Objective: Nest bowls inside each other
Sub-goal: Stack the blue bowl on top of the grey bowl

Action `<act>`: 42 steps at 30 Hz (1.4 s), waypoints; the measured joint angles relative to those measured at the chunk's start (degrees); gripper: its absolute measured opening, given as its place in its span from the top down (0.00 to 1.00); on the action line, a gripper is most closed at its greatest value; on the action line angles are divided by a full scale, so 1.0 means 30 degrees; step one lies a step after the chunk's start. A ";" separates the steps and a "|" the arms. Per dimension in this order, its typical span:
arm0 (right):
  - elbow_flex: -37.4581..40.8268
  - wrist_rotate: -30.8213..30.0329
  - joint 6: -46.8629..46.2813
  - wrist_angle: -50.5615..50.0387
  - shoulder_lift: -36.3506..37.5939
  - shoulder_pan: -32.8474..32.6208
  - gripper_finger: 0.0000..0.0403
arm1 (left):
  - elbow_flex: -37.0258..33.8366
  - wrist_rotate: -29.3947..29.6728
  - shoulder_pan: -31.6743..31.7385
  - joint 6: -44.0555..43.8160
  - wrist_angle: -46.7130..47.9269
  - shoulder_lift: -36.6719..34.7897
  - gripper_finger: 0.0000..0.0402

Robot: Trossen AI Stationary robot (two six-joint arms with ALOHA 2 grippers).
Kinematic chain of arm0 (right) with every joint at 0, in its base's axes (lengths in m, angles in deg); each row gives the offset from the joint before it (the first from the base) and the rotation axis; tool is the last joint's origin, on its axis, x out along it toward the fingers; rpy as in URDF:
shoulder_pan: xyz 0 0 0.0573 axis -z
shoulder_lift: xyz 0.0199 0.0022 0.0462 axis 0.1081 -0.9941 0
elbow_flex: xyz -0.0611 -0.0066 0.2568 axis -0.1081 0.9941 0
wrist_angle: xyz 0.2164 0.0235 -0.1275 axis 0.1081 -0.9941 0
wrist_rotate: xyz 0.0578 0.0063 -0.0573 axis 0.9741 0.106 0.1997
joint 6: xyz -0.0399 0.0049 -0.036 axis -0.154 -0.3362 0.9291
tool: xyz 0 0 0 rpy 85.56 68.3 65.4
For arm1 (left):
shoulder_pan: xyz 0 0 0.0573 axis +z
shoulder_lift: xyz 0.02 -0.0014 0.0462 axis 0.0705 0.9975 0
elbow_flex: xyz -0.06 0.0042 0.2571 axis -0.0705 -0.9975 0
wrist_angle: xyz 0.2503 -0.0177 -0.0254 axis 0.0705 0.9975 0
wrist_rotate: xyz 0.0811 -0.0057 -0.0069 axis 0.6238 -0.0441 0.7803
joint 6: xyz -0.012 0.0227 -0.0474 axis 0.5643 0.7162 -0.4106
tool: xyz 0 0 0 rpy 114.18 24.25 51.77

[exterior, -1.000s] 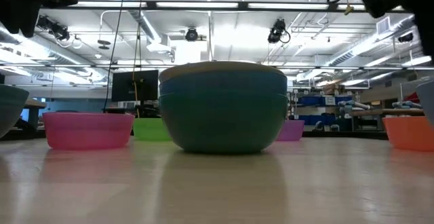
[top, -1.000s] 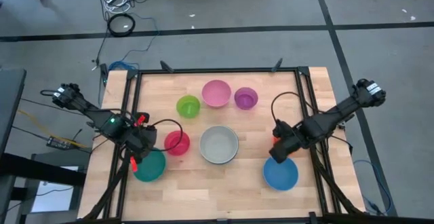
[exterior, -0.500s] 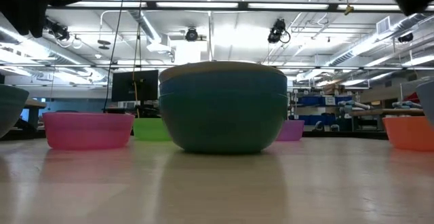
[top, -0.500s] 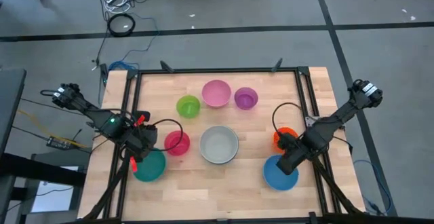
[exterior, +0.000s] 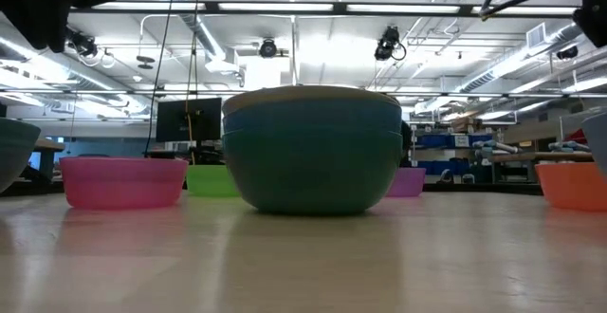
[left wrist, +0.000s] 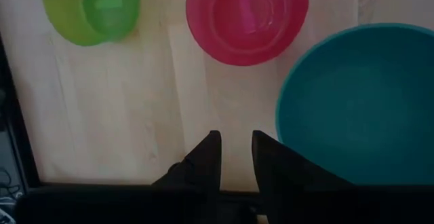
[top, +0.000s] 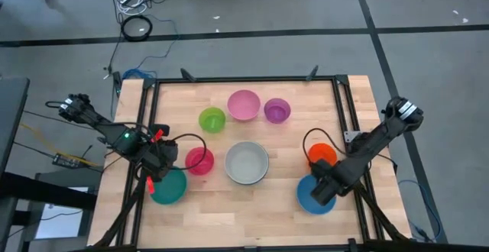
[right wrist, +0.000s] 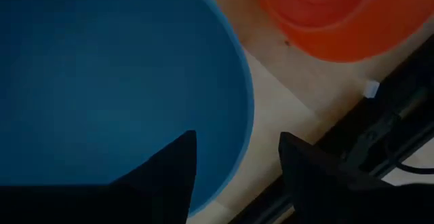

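My right gripper will next pick up the blue bowl by its rim [right wrist: 247,115], so that the blue bowl can be nested inside the pale grey bowl.
Several bowls rest on their bases on the wooden table. My right gripper [top: 324,189] hangs open, pointing down over the blue bowl [top: 310,198] at the near right. One finger stands over the bowl's inside and one outside its rim [right wrist: 245,125], touching nothing. The orange bowl [right wrist: 325,13] sits just beyond. My left gripper [left wrist: 236,155] waits open above bare wood at the left, between the magenta bowl [left wrist: 247,17] and the teal bowl [left wrist: 359,102]. A pale grey bowl [top: 247,163] stands mid-table; the low view shows it as a nested stack [exterior: 313,152] with blue and teal walls.
Along the far side stand a lime green bowl [top: 212,120], a pink bowl [top: 244,105] and a purple bowl [top: 276,111]. A black frame [top: 244,79] edges the table. Bare wood [top: 244,206] lies along the near edge between the teal and blue bowls.
My right gripper has moved toward the table's near edge and down, from beside the orange bowl to over the blue bowl's rim. The bowls and my left gripper have stayed where they were.
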 joint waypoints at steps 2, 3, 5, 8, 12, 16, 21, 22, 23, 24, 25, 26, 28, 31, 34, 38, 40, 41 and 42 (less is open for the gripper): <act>-0.0003 0.0002 0.0029 0.0005 -0.0469 0.0000 0.51 | 0.0000 0.0255 0.0000 0.0003 0.0006 0.0000 0.77; -0.0006 0.0004 0.0040 0.0034 -0.0702 0.0000 0.51 | 0.0000 0.0292 0.0000 -0.0004 -0.0001 0.0000 0.77; -0.0007 0.0027 0.0097 0.0191 -0.1142 0.0000 0.52 | 0.0000 0.0357 0.0000 0.0000 0.0001 0.0000 0.77; -0.0007 0.0102 0.0105 0.0530 -0.1717 0.0007 0.54 | 0.0000 0.0445 0.0000 0.0003 -0.0001 0.0000 0.77; -0.0007 0.0117 0.0119 0.0984 -0.2054 0.0007 0.60 | 0.0000 0.0520 0.0000 0.0018 0.0006 0.0000 0.77; 0.0066 0.0124 0.0104 0.1175 -0.2039 0.0007 0.73 | 0.0000 0.0648 0.0000 0.0047 0.0006 0.0000 0.77; 0.0039 0.0257 0.0113 0.1045 -0.1985 0.0017 0.95 | 0.0000 0.0804 0.0000 0.0054 0.0006 0.0000 0.77; 0.0011 0.0328 0.0112 0.1016 -0.1949 0.0022 0.97 | 0.0000 0.0804 0.0000 0.0061 0.0006 0.0000 0.77; -0.0007 0.0331 0.0092 0.0913 -0.1945 0.0022 0.97 | 0.0000 0.0804 0.0000 0.0069 0.0007 0.0000 0.77; 0.0000 0.0385 0.0033 0.0720 -0.1945 0.0029 0.97 | 0.0000 0.0804 0.0000 0.0069 0.0007 0.0000 0.77; 0.0035 0.0401 0.0038 0.0459 -0.1874 0.0065 0.97 | 0.0000 0.0811 0.0000 0.0069 0.0006 0.0000 0.77; 0.0042 0.0376 0.0086 0.0265 -0.1721 0.0099 0.98 | 0.0000 0.0815 0.0000 0.0082 0.0006 0.0000 0.77; 0.0044 0.0040 0.0196 0.0243 -0.1117 0.0135 0.99 | 0.0000 0.0935 0.0000 0.0112 0.0006 0.0000 0.77; 0.0087 -0.0888 0.0255 0.0061 0.0314 0.0379 1.00 | 0.0000 0.1620 0.0000 0.0125 -0.0011 0.0000 0.77; 0.0102 -0.2357 0.0403 0.0214 0.2100 0.0867 1.00 | 0.0000 0.2481 0.0007 0.0112 -0.0397 -0.0007 0.77; 0.0102 -0.4547 0.2024 0.1118 0.3838 0.2480 1.00 | 0.0000 0.2929 0.0224 0.0651 -0.2051 -0.0007 0.77; 0.0102 -0.6015 0.3696 0.2545 0.4298 0.3671 1.00 | 0.0000 0.3142 0.0418 0.1072 -0.3058 -0.0007 0.77; 0.0102 -0.6530 0.4820 0.3539 0.4405 0.4330 1.00 | 0.0000 0.3385 0.0545 0.1168 -0.3467 -0.0007 0.77; 0.0102 -0.6850 0.6129 0.4675 0.4445 0.5056 1.00 | 0.0000 0.3537 0.0700 0.1357 -0.3870 -0.0007 0.77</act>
